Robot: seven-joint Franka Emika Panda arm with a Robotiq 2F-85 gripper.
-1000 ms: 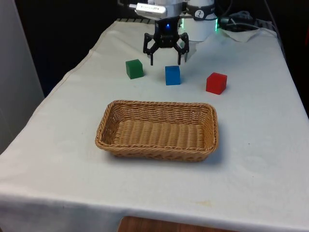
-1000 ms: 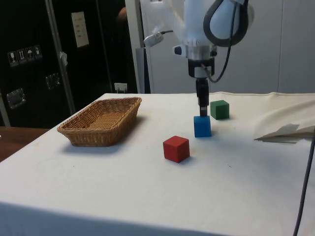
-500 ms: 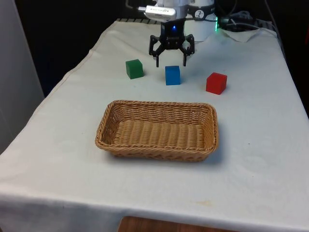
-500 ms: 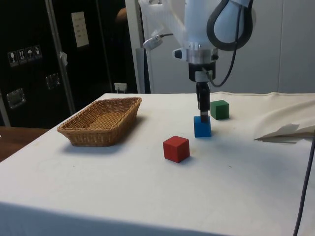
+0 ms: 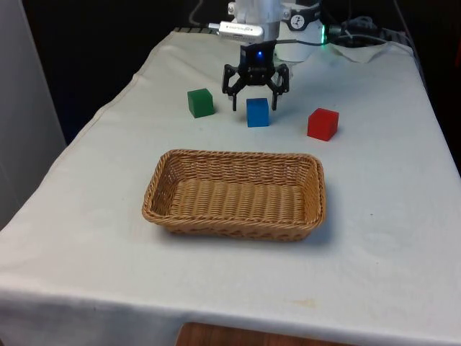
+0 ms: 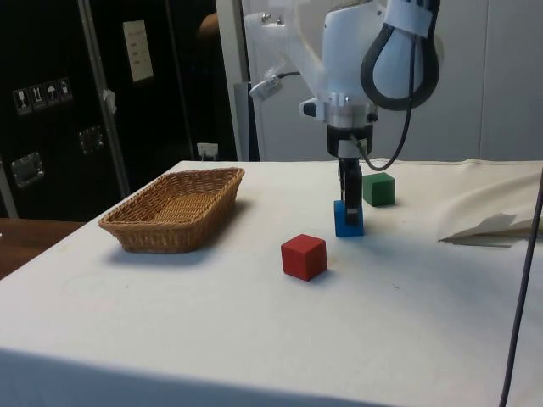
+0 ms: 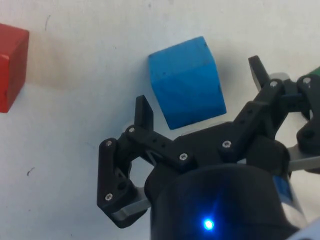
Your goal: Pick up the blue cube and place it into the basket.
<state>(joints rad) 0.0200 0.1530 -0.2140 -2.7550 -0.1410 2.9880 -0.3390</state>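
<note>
My gripper next needs to pick up the blue cube (image 5: 257, 114) by two opposite sides, to place it into the wicker basket.
The blue cube (image 5: 257, 114) rests on the white cloth beyond the wicker basket (image 5: 234, 156), between a green cube and a red one. My gripper (image 5: 256, 103) hangs straight down over it, open, with one finger on each side of the cube's upper part. In the side view the gripper (image 6: 348, 209) overlaps the top of the blue cube (image 6: 344, 225), and the basket (image 6: 174, 222) stands apart from them. The wrist view has the blue cube (image 7: 187, 82) between the spread fingertips (image 7: 144, 113), with a small gap at each side.
A green cube (image 5: 200, 102) sits at the front view's left of the blue one and a red cube (image 5: 322, 123) at its right. They appear as green cube (image 6: 378, 188) and red cube (image 6: 304, 256) from the side. Crumpled cloth (image 6: 492, 227) lies near the robot's end.
The gripper has come down and shifted a little towards the front view's right. It hung above the blue cube; now it straddles it. The cubes and basket have not moved.
</note>
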